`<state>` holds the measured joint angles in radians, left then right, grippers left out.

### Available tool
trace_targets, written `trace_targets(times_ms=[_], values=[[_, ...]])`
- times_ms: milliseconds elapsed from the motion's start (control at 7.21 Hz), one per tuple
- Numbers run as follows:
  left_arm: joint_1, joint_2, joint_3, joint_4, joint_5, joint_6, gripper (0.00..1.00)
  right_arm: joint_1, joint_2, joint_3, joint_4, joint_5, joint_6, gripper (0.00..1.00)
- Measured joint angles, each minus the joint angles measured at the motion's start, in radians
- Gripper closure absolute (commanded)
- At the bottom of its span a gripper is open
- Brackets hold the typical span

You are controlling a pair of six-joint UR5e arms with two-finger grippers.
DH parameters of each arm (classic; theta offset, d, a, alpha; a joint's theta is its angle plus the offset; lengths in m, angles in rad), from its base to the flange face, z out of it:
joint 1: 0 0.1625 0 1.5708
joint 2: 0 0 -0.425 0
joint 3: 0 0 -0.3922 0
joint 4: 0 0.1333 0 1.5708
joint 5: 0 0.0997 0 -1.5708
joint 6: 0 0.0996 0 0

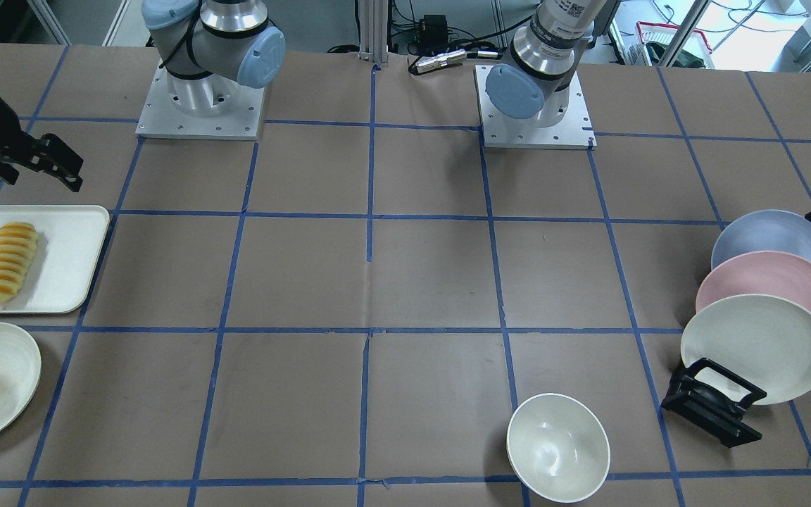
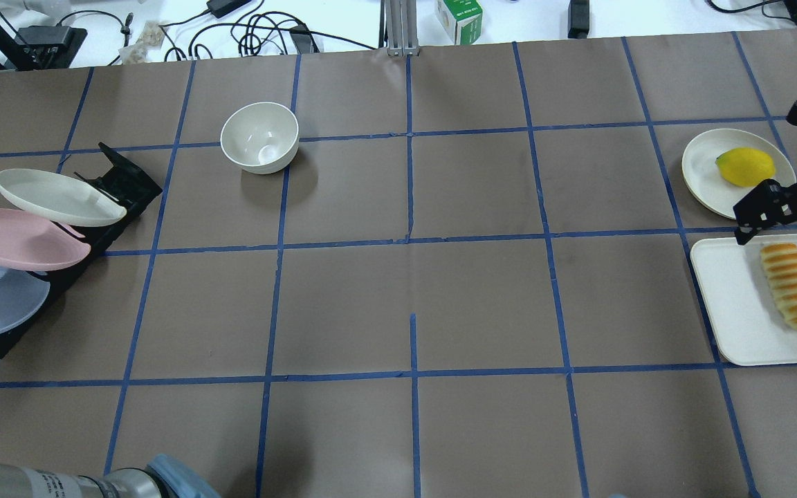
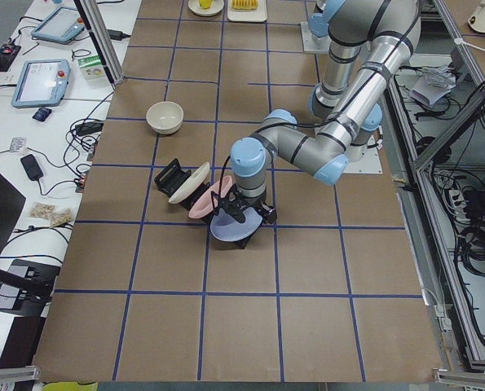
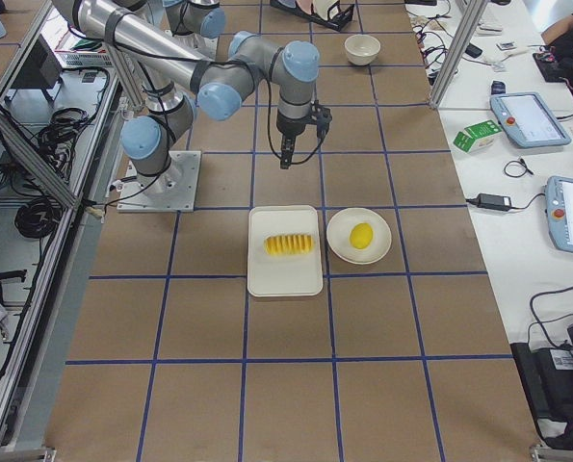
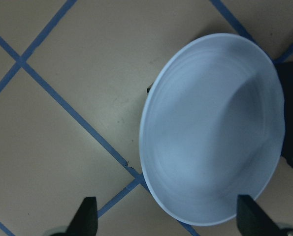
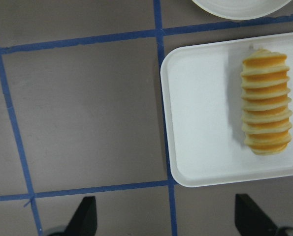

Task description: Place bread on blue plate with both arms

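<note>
My left gripper grabs the blue plate by its thin rim next, since the blue plate as a whole is far too wide for the fingers.
The bread lies on a white tray; it also shows in the overhead view and the right wrist view. My right gripper is open and empty, and hovers above the tray's edge just beyond the loaf's end. The blue plate leans in a black rack behind two other plates. My left gripper is open and empty right over the blue plate, whose lower rim lies between the fingertips. It also shows in the exterior left view.
A pink plate and a cream plate lean in the same rack. A white bowl stands near the operators' edge. A yellow lemon-like fruit sits on a cream plate beside the tray.
</note>
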<state>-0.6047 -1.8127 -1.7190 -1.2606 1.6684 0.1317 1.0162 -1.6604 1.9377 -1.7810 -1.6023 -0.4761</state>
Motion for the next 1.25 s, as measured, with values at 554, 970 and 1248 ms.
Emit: trace_targets(times_ms=[554, 970, 1248], values=[[0.008, -0.064, -0.023, 0.087, 0.020, 0.014, 0.39, -0.158, 0.105, 0.149, -0.349, -0.027, -0.221, 0.00], [0.008, -0.094, -0.022, 0.093, 0.034, 0.014, 0.70, -0.172, 0.224, 0.152, -0.472, -0.033, -0.271, 0.00], [0.007, -0.103, -0.016, 0.100, 0.033, 0.015, 1.00, -0.202, 0.276, 0.151, -0.506, -0.033, -0.297, 0.00]])
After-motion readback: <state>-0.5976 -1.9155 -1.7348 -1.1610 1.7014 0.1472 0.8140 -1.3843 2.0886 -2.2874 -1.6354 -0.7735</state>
